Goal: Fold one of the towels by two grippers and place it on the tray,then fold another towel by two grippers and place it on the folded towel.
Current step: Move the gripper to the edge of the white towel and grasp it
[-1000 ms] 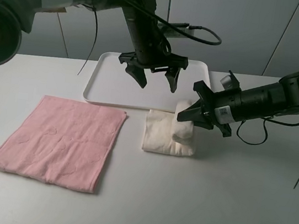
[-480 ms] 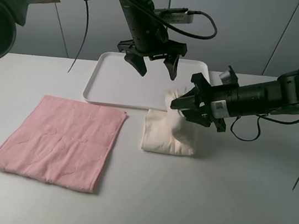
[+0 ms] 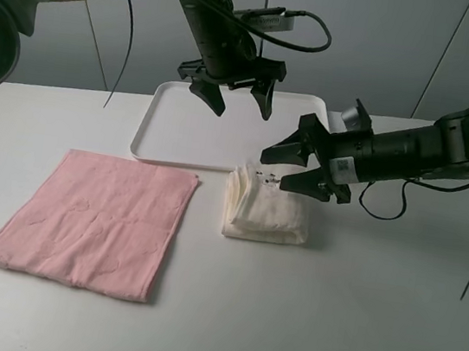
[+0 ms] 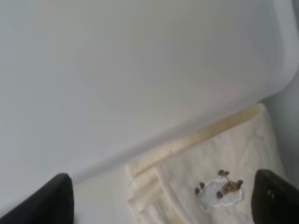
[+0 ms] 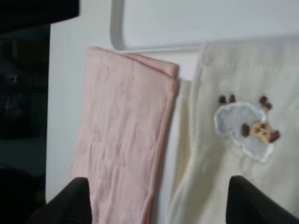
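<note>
My right gripper should next carry the folded cream towel onto the tray (image 5: 201, 21), so it should grab the towel by its folded edge (image 5: 187, 196) beside the sheep patch.
The cream towel (image 3: 264, 210) lies folded on the table just in front of the white tray (image 3: 170, 136), with a small embroidered patch on top (image 4: 219, 192) (image 5: 245, 130). My right gripper (image 3: 290, 165) is open and empty, just above the towel's far right corner. My left gripper (image 3: 232, 98) is open and empty, raised above the tray. The pink towel (image 3: 93, 218) lies flat and folded at the left; it also shows in the right wrist view (image 5: 124, 140). The tray shows in the left wrist view (image 4: 140, 70).
The tray holds nothing. Cables hang from both arms. Bare table lies in front of and to the right of the towels.
My right gripper has let go of the cream towel's lifted fold, which now lies flat on the stack, and opened. My left gripper has risen and moved back over the tray.
</note>
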### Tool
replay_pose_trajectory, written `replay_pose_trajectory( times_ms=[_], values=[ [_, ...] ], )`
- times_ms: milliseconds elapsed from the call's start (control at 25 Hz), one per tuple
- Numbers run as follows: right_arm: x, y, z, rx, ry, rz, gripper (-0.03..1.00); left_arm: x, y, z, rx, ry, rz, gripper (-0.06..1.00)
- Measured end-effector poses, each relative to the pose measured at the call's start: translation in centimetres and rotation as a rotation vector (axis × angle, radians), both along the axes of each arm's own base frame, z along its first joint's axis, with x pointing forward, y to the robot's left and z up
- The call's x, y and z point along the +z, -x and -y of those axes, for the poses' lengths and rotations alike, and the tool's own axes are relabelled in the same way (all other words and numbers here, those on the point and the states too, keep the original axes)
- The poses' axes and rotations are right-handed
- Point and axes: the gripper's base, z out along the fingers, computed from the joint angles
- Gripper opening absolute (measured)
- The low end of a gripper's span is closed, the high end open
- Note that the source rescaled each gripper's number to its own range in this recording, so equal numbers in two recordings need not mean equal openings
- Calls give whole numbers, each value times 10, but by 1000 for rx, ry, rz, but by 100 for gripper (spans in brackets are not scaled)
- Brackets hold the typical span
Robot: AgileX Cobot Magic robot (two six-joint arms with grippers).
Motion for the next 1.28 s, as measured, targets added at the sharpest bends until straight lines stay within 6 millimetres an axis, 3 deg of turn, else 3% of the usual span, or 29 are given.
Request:
replay_pose_trajectory(
  times_ms=[320, 480, 640, 880, 1280],
  values=[
    [-6, -6, 38, -71, 72, -47, 66, 0, 0, 0, -15, 3, 2, 98],
    [-14, -2, 46, -35, 180, -74, 66, 0, 0, 1, -15, 4, 2, 98],
    [-15, -2, 45, -31, 200, -75, 66, 0, 0, 1, -17, 5, 2, 98],
    [-28, 4, 26, 15, 231, -95, 66, 0, 0, 1, -17, 4, 2, 98],
    [-39, 3, 20, -21, 216, -125, 61, 0, 0, 1, -19, 6, 2, 97]
  ],
)
